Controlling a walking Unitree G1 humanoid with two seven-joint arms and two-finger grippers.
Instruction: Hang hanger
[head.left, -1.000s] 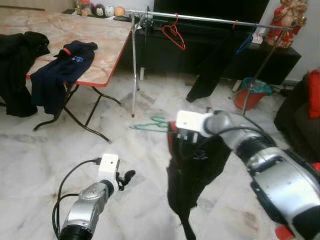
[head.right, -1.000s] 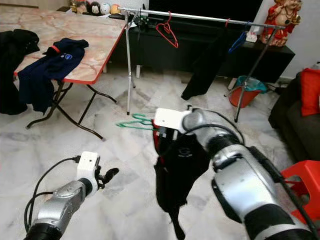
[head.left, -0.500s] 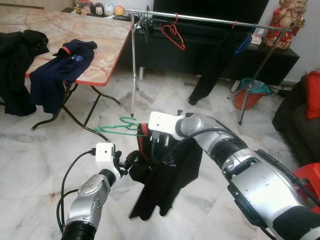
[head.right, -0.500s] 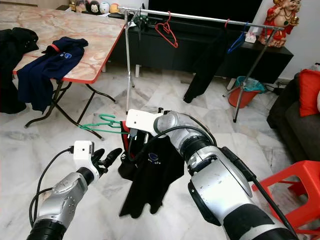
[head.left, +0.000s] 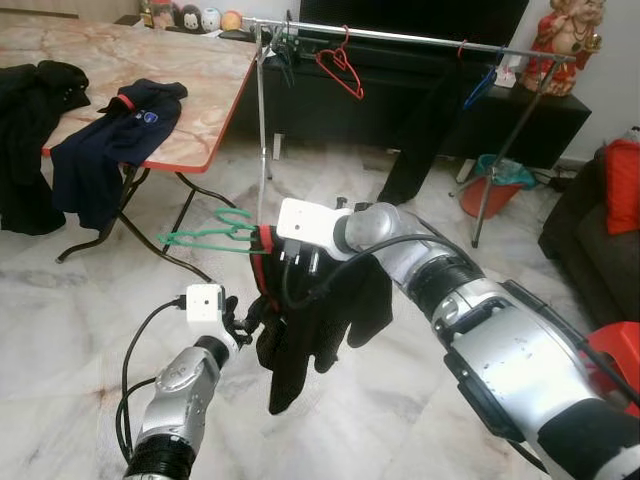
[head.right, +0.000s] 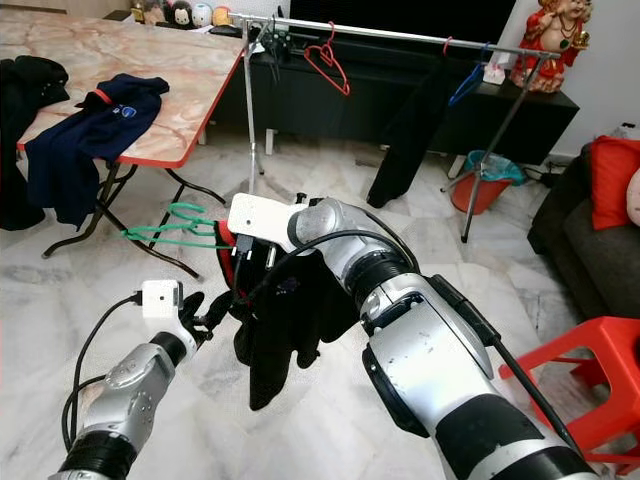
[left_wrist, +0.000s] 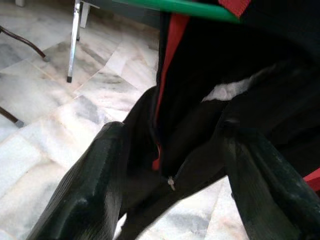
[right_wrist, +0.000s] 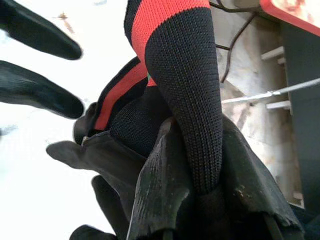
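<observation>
My left gripper will next pinch the shirt by the red-and-black trim (head.left: 265, 284), since that thin edge stands open while the black cloth below hangs slack (head.left: 298, 352).
A black shirt (head.left: 320, 310) with a red collar is only partly on a green hanger (head.left: 205, 237), whose free arm sticks out left. My right gripper (head.left: 285, 262) holds it at mid height above the floor. In the right wrist view the right gripper (right_wrist: 195, 150) is shut on the red-and-black collar (right_wrist: 185, 75). My left gripper (head.left: 250, 315) is just left of the shirt's lower part. In the left wrist view its fingers (left_wrist: 95, 190) stand open with the black cloth between them and the green hanger bar (left_wrist: 195, 7) above. The clothes rail (head.left: 400, 37) stands farther back.
On the rail hang a red hanger (head.left: 340, 68), a blue hanger (head.left: 480, 85) and a dark garment (head.left: 425, 120). A folding table (head.left: 190, 90) with a navy shirt (head.left: 110, 140) stands at the left. A bucket (head.left: 490, 180) and a red stool (head.right: 590, 370) are on the right.
My right gripper has carried the shirt and hanger up and to the left. The left gripper has risen and come in against the shirt's lower part.
</observation>
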